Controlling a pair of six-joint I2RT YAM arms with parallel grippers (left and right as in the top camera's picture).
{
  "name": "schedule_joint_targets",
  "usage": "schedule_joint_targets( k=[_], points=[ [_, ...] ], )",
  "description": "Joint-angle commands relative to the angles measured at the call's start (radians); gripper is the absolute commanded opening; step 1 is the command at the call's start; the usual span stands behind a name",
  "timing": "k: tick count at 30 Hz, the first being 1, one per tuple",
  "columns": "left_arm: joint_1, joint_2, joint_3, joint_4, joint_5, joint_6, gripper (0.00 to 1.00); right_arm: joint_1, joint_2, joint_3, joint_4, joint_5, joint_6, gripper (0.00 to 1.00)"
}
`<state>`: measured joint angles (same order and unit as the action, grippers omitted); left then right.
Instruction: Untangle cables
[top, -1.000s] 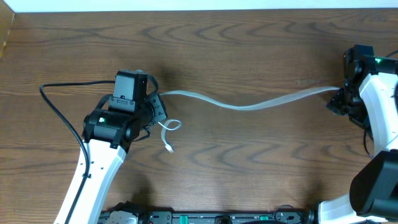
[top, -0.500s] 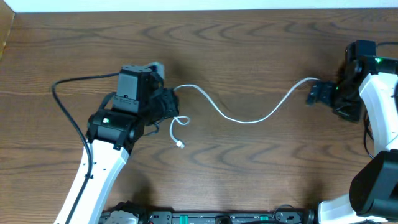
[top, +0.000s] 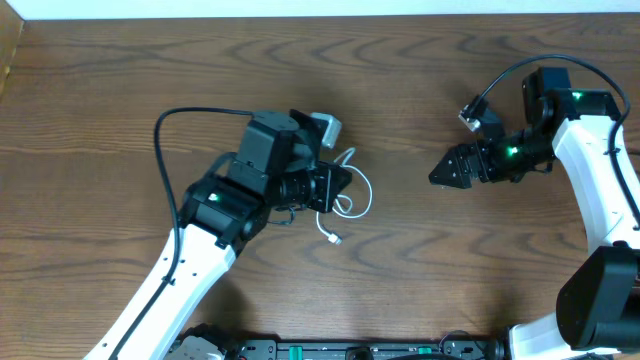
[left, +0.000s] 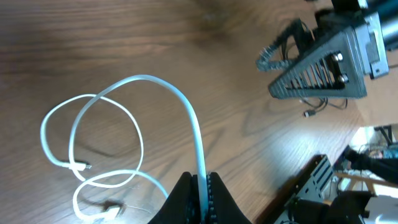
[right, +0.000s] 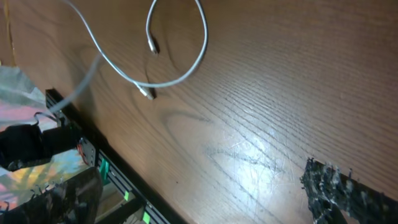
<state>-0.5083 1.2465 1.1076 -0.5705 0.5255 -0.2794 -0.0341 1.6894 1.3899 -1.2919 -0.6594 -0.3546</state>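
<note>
My left gripper needs to move the white cable (left: 188, 106) toward the right gripper's open fingers before it opens, because those fingers are apart from the cable.
The white cable (top: 362, 190) hangs in loose loops from my left gripper above the wooden table, one plug end (top: 333, 240) pointing to the front. My left gripper (top: 335, 185) is shut on it; in the left wrist view the cord (left: 186, 106) runs straight up from between the shut fingers (left: 200, 186). My right gripper (top: 437, 178) points left, open and empty, a hand's width right of the loops. It also shows in the left wrist view (left: 273, 59). The right wrist view shows the white loop (right: 205, 34) far ahead of its spread fingers (right: 199, 186). The black cable lies on the table at the right, mostly hidden under the right arm.
The left arm's thick black wire (top: 160, 150) arcs over the table behind the arm. A thin dark strand (top: 285, 217) hangs under the left wrist. The table's front edge with a black rail (right: 93, 155) shows in the right wrist view.
The right gripper has let go of the white cable and swung left and forward. The left arm has moved right with the cable, which went from a stretched line to slack loops.
</note>
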Motion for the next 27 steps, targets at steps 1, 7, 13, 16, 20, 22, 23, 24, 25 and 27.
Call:
schedule_joint_targets(
  k=[1,7,13,16,20,22,23,24,25,27],
  points=[
    [-0.051,0.005,0.011,0.058,0.038,0.037,0.07,0.026,-0.004,-0.005,0.002,-0.044,-0.017,0.99],
    [-0.084,0.005,0.011,0.236,0.296,0.043,0.08,0.117,-0.004,-0.005,0.049,-0.059,-0.062,0.99],
    [-0.084,0.006,0.011,0.237,0.293,0.043,0.07,0.181,-0.004,-0.005,0.103,-0.222,-0.214,0.99],
    [-0.084,0.006,0.011,0.237,0.284,0.043,0.07,0.193,-0.004,-0.005,0.103,-0.286,-0.282,0.99],
    [-0.084,0.006,0.011,0.237,0.240,0.042,0.07,0.193,-0.004,-0.005,0.103,-0.381,-0.370,0.99],
    [-0.083,0.006,0.011,0.237,0.241,0.039,0.08,0.193,-0.004,-0.005,0.105,-0.412,-0.425,0.99],
    [-0.083,0.006,0.011,0.237,0.241,0.034,0.08,0.193,-0.004,-0.005,0.108,-0.423,-0.435,0.99],
    [-0.083,0.006,0.011,0.237,0.241,0.032,0.07,0.193,-0.004,-0.005,0.113,-0.433,-0.437,0.98],
    [-0.083,0.006,0.011,0.237,0.241,0.031,0.07,0.193,-0.004,-0.005,0.129,-0.460,-0.437,0.91],
    [-0.083,0.006,0.011,0.237,0.241,0.031,0.08,0.193,-0.004,-0.005,0.146,-0.500,-0.452,0.77]
  ],
)
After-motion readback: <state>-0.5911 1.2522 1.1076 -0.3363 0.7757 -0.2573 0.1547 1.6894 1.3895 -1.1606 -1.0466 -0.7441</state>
